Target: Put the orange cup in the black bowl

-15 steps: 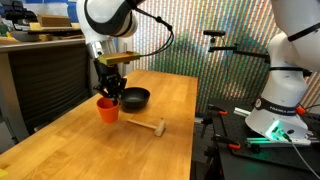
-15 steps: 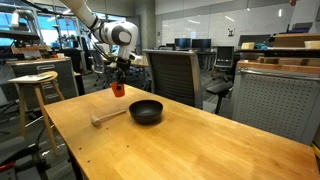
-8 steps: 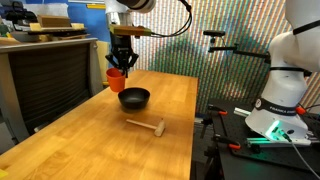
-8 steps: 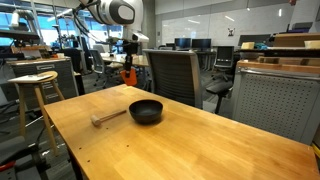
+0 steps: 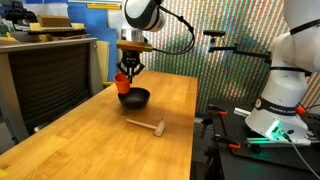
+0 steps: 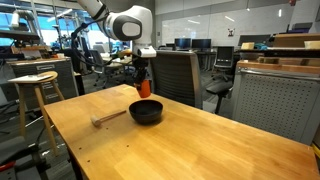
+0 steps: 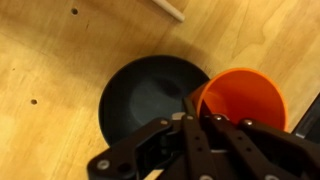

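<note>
The orange cup would drop at the bowl's edge if I opened now. My gripper needs to keep holding the cup and first lower it about 8 cm into the bowl, moving about 2 cm to the left, before it should let go.
The orange cup (image 5: 123,83) hangs in the air, pinched at its rim by my gripper (image 5: 128,72), just above the far edge of the black bowl (image 5: 135,98). It shows the same way in an exterior view, cup (image 6: 144,88) over bowl (image 6: 146,111), gripper (image 6: 142,76) above. In the wrist view the open cup (image 7: 243,97) fills the right side, beside the bowl (image 7: 145,95) below, with my gripper (image 7: 197,108) shut on the cup's wall.
A small wooden mallet (image 5: 147,126) lies on the wooden table (image 5: 90,140) in front of the bowl, also seen in an exterior view (image 6: 108,117). A desk chair (image 6: 170,75) and a stool (image 6: 33,90) stand beside the table.
My gripper lifted the orange cup off the table, carried it up and across, and now holds it lower, right over the black bowl.
</note>
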